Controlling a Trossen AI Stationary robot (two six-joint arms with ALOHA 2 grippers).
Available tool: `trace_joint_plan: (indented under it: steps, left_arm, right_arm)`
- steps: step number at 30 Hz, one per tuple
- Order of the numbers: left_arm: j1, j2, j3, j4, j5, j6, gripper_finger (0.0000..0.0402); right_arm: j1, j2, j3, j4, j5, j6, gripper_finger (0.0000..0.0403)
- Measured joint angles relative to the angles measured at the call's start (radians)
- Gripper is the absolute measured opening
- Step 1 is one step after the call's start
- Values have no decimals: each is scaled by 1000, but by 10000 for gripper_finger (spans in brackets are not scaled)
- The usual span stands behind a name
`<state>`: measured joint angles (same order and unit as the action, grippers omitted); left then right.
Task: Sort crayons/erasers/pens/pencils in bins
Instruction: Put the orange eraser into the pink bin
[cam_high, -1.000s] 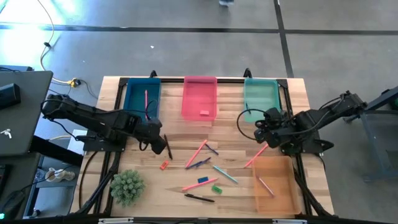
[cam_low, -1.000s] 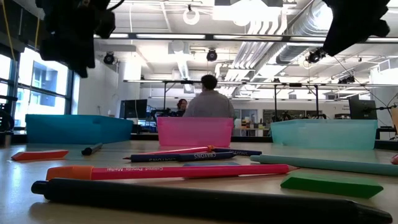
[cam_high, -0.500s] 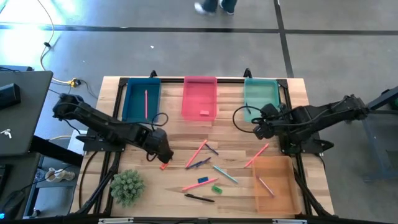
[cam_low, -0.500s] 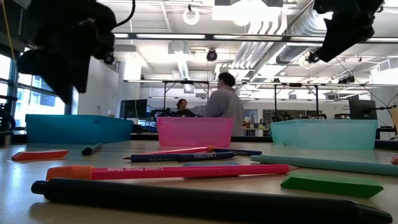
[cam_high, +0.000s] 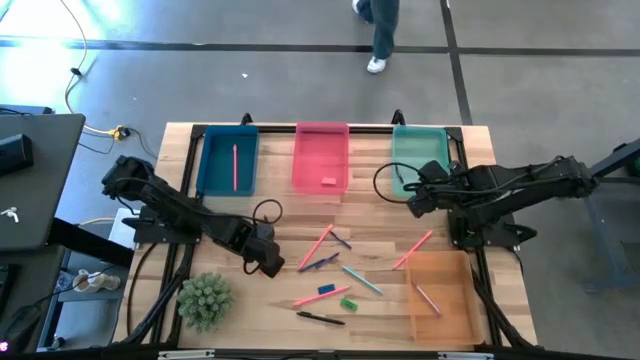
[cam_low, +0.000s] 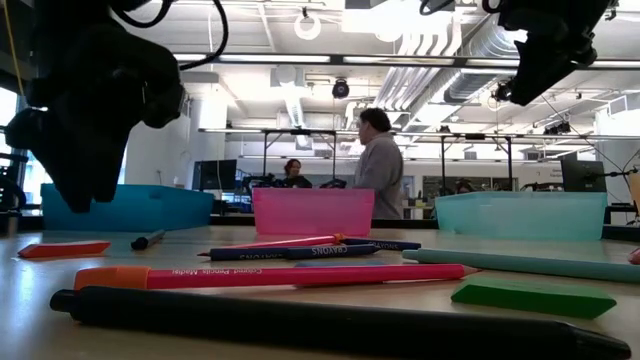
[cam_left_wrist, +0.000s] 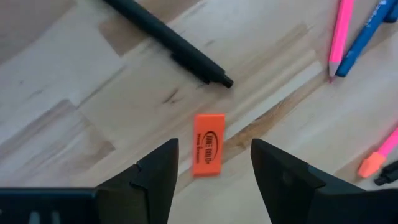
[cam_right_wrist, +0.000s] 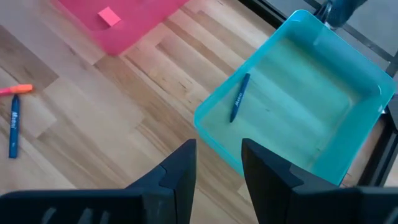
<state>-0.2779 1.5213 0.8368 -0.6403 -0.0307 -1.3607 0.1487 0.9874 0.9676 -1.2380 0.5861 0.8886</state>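
My left gripper should next grab the orange eraser's long sides to sort it into the pink bin (cam_high: 321, 150).
An orange eraser (cam_left_wrist: 208, 153) lies flat on the wooden table. My left gripper (cam_left_wrist: 214, 177) hangs just above it, pointing down and open, with one finger on either side of the eraser and touching nothing. In the high view this gripper (cam_high: 266, 263) covers the eraser. A black pen (cam_left_wrist: 168, 40) lies just beyond it. My right gripper (cam_right_wrist: 217, 168) is open and empty above the near edge of the teal bin (cam_high: 420, 152). The blue bin (cam_high: 212, 160), pink bin (cam_high: 321, 150) and orange bin (cam_high: 445, 310) stand on the table.
Loose pencils, pens and markers (cam_high: 318, 262) lie mid-table, with a blue eraser (cam_high: 326, 289), a green eraser (cam_high: 348, 303) and a black pen (cam_high: 320, 318). A spiky green plant (cam_high: 204, 298) stands near my left gripper. A pink eraser (cam_high: 328, 181) lies in the pink bin.
My left gripper has gone down and toward the table's near edge, from beside the black pen to just above the orange eraser. My right gripper has shifted toward the far edge, over the teal bin's near end. Nothing on the table has moved.
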Motion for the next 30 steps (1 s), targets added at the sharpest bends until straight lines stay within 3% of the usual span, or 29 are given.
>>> trace_joint_plan:
  steps: [15,30]
  left_arm:
    - [-16,43,0,4,-13,-32,188]
    - [-76,162,9,17,-20,-96,186]
  right_arm:
    - [-12,0,0,9,-21,0,119]
    - [-12,0,0,29,-22,4,119]
